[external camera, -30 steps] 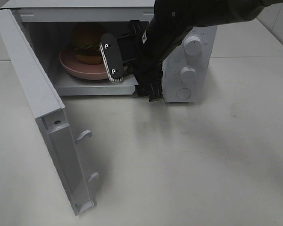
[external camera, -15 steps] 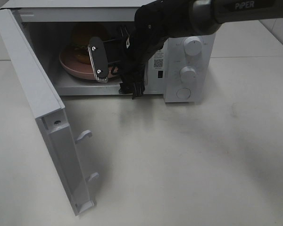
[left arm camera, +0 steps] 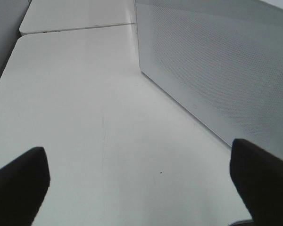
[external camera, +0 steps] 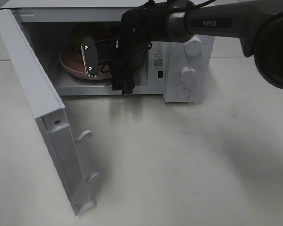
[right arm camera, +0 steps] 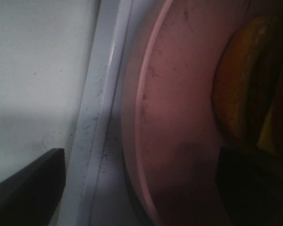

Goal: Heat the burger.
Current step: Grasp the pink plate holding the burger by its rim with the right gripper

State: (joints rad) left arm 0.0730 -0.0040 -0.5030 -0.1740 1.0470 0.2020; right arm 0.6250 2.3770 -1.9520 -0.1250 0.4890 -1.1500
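The burger (right arm camera: 238, 82) will come out of the microwave next, and my right gripper will grab the pink plate by its raised rim (right arm camera: 134, 115) for that.
The burger (external camera: 78, 36) rests on a round pink plate (external camera: 68, 65) inside the open microwave (external camera: 186, 28). In the right wrist view its orange-brown bun (right arm camera: 240, 84) shows close by, on the plate (right arm camera: 179, 94). My right gripper (external camera: 101, 61) reaches into the oven's mouth in front of the plate. It is open: one finger (right arm camera: 28, 183) is over the sill and the other is over the plate, near the burger. My left gripper (left arm camera: 137, 155) is open and empty above bare table, beside the perforated outer face of the open microwave door (left arm camera: 217, 70). The exterior high view does not show it.
The microwave door (external camera: 42, 108) is swung wide open toward the front left, its two latch hooks (external camera: 85, 135) sticking out. Knobs (external camera: 188, 73) sit on the panel at the oven's right. White table (external camera: 188, 160) spreads in front.
The right arm has swung left across the oven's mouth, carrying its gripper further in front of the plate. Plate and burger have stayed where they were.
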